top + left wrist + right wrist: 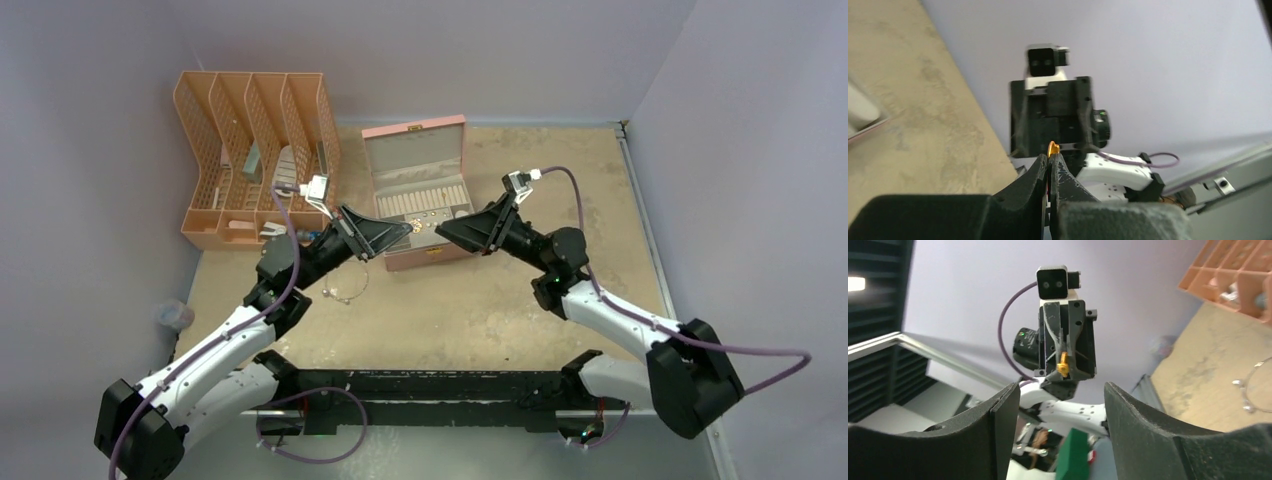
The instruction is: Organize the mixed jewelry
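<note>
My right gripper grabs the gold ring by its protruding end [1063, 366] next, leaving the ring's other end free to enter the ring rolls.
My left gripper [1052, 159] is shut on a tiny gold ring [1053, 148], which pokes out just past the fingertips. It hovers over the front of the open pink jewelry box [425, 258], tip to tip with my right gripper [441, 229]. In the right wrist view the right gripper [1062, 390] stands wide open with nothing between its fingers. It faces the left gripper [1063, 371] and the gold ring [1063, 362]. More small gold pieces [430, 215] lie in the box tray. A thin silver loop with charms [345, 290] lies on the table left of the box.
An orange slotted file organizer [255, 150] stands at the back left, close to the left arm. A small clear object [175, 315] sits at the table's left edge. The side walls are close on both sides.
</note>
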`<state>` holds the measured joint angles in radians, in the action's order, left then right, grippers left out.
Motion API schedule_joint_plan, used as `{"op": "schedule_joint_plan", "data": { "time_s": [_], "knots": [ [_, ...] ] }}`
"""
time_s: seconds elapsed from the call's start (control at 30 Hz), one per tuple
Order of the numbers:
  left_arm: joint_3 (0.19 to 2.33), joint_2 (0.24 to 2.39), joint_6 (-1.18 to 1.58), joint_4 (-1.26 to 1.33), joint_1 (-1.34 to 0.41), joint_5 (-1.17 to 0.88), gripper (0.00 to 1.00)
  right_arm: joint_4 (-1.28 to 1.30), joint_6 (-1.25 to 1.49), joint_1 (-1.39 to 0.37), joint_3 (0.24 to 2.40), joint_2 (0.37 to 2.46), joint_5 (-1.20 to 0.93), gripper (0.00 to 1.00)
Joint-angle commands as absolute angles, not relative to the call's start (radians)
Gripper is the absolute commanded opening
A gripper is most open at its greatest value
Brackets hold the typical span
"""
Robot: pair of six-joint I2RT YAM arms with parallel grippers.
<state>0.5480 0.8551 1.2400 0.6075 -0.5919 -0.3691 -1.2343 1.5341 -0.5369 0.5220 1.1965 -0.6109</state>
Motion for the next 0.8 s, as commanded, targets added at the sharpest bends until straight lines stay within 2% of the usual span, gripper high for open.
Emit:
{"op": "schedule_joint_plan", "data": {
  "time_s": [0.0, 0.17, 0.57, 0.77],
  "knots": [
    [0.598, 0.838, 1.191, 0.418, -0.595, -0.284, 0.0, -0.909, 1.197, -0.535, 0.621, 1.105, -0.483, 0.66],
    [0.598, 0.841, 1.214, 0.391, -0.595, -0.292, 0.0, -0.743, 1.034, -0.537, 0.684, 1.103, -0.458, 0.67],
    [0.583, 0.879, 1.255, 0.458, -0.595, -0.334, 0.0, -0.823, 1.06, -0.578, 0.695, 1.18, -0.553, 0.67],
    [0.571, 0.896, 1.27, 0.5, -0.595, -0.344, 0.0, -0.887, 1.124, -0.594, 0.678, 1.2, -0.587, 0.58]
  ]
}}
